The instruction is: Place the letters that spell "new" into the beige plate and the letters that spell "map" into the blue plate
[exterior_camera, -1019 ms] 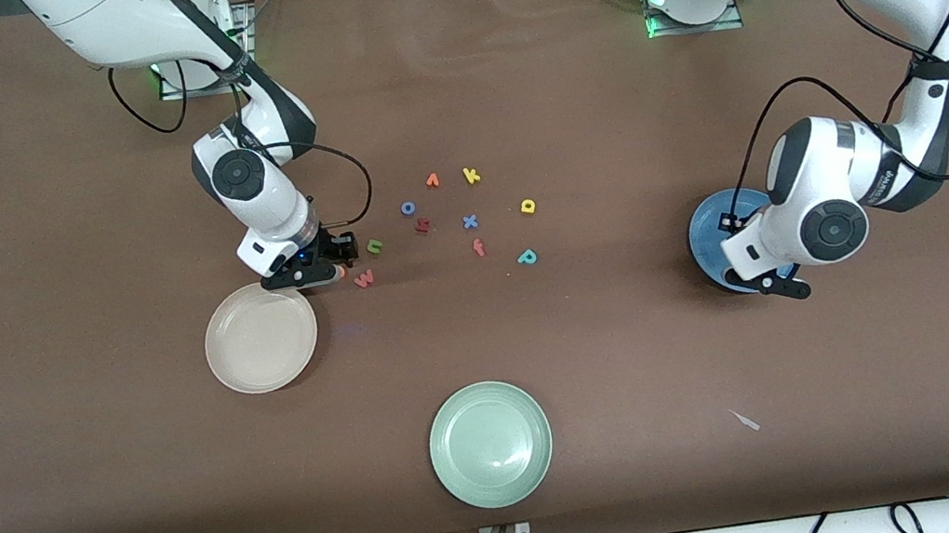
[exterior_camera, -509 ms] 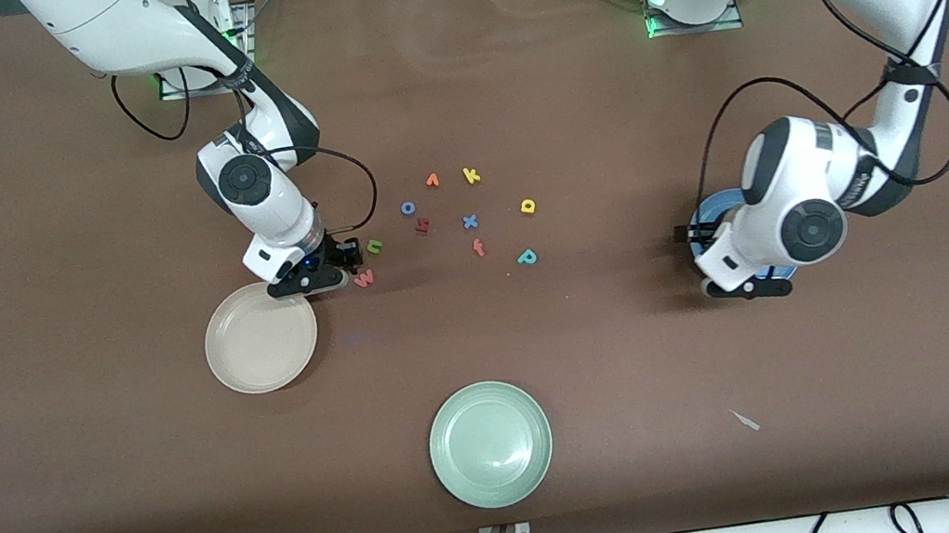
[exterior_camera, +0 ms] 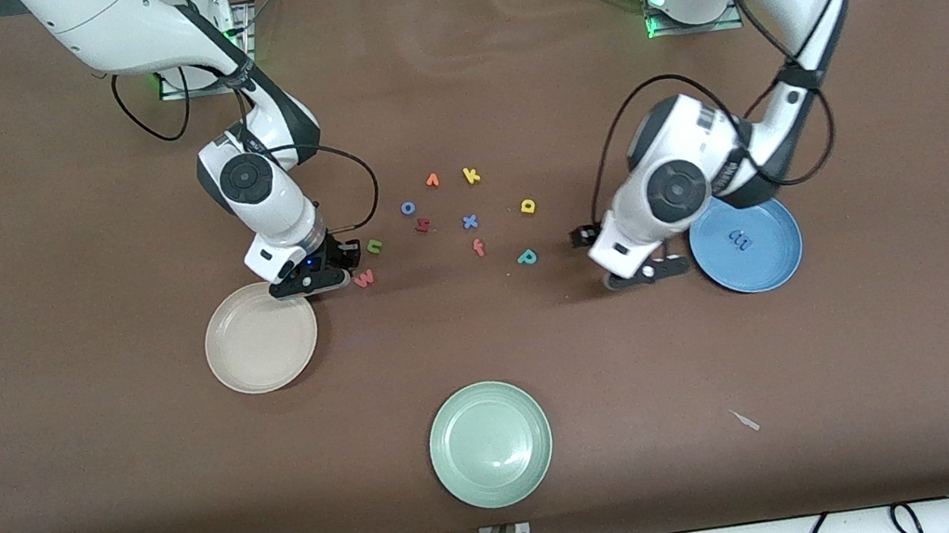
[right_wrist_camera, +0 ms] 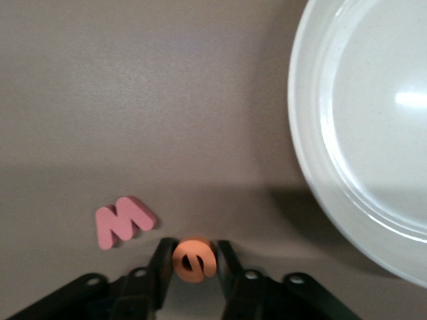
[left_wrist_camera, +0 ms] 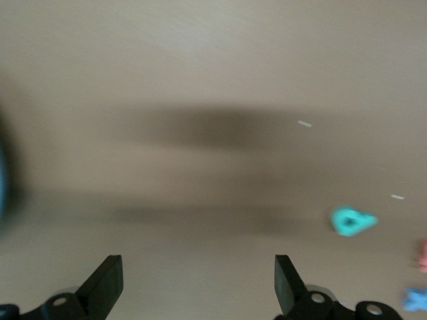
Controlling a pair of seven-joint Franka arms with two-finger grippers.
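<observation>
My left gripper grabs the yellow a by the loop around its hole next, to add it to the blue plate for "map".
My right gripper is shut on the orange e, low over the table beside the beige plate. The pinkish-red w lies flat close by, and the yellow-green n lies just farther from the front camera. The beige plate has nothing in it. My left gripper is open and empty over bare table between the blue plate and the teal p. The blue m lies in the blue plate. The yellow a sits farther back than the teal p.
Loose letters lie mid-table: yellow k, orange v, blue o, dark red h, blue x and a red-orange f. A pale green plate sits near the front edge.
My left arm has swung off the blue plate toward the letters, uncovering the blue m in it, its fingers now open. My right gripper has shut on the orange e.
</observation>
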